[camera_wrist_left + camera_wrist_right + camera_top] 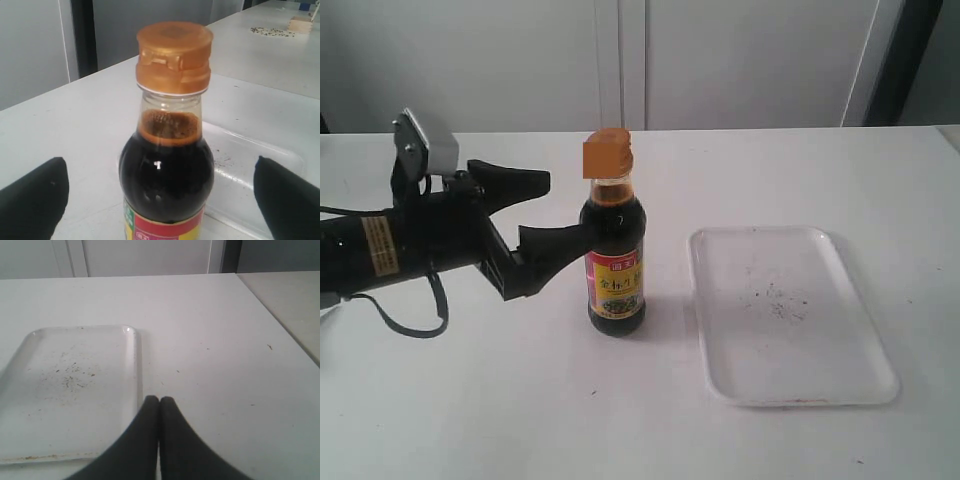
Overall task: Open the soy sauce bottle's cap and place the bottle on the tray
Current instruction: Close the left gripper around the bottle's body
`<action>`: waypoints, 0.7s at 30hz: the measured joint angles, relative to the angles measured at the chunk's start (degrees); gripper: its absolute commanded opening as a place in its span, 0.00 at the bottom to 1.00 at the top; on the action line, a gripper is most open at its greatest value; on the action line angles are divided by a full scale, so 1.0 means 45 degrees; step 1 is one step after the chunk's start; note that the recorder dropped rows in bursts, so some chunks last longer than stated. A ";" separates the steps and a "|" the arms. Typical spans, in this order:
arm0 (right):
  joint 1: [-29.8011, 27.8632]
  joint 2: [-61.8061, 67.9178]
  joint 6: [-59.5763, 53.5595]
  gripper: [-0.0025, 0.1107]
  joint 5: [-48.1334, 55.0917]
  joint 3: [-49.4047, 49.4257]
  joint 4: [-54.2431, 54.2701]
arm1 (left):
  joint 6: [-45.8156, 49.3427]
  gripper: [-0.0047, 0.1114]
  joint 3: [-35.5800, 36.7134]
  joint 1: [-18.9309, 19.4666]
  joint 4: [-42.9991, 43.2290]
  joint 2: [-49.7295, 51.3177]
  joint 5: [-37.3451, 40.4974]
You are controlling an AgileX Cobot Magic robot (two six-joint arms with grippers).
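Note:
The soy sauce bottle's golden-orange cap (pixel 607 154) will stay free to open, because my left gripper will next grab the bottle by its round body (pixel 617 250).
The soy sauce bottle (pixel 614 225) (pixel 167 175) stands upright on the white table, just left of the tray (pixel 840 330) (pixel 45 420). Its golden-orange cap (pixel 608 153) (pixel 174 57) sits closed on the neck. My left gripper (pixel 565 207) (pixel 160 200) is open at the bottle's left side, level with its shoulder. One black finger (pixel 32 200) shows on each side of the bottle, apart from the glass. My right gripper (pixel 159 401) is shut on nothing and hovers over the table by the tray's edge. It is out of the exterior view.
The tray holds only dark specks (pixel 775 300). White cabinet doors (pixel 720 60) stand behind the table. A table edge (pixel 280 325) runs beside the right gripper. A small wooden block (pixel 300 22) lies on a far surface.

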 measured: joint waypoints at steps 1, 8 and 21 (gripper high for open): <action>0.0000 0.0000 0.0000 0.02 0.0000 0.0000 0.0000 | -0.0082 0.94 -0.0133 0.0000 0.0094 0.0160 0.0000; 0.0000 0.0000 0.0000 0.02 0.0000 0.0000 0.0000 | -0.0214 0.94 -0.0722 -0.0339 0.0395 0.0912 0.0000; 0.0000 0.0000 0.0000 0.02 0.0000 0.0000 0.0000 | -0.0140 0.94 -0.2174 -0.1030 0.0368 0.2424 -0.0030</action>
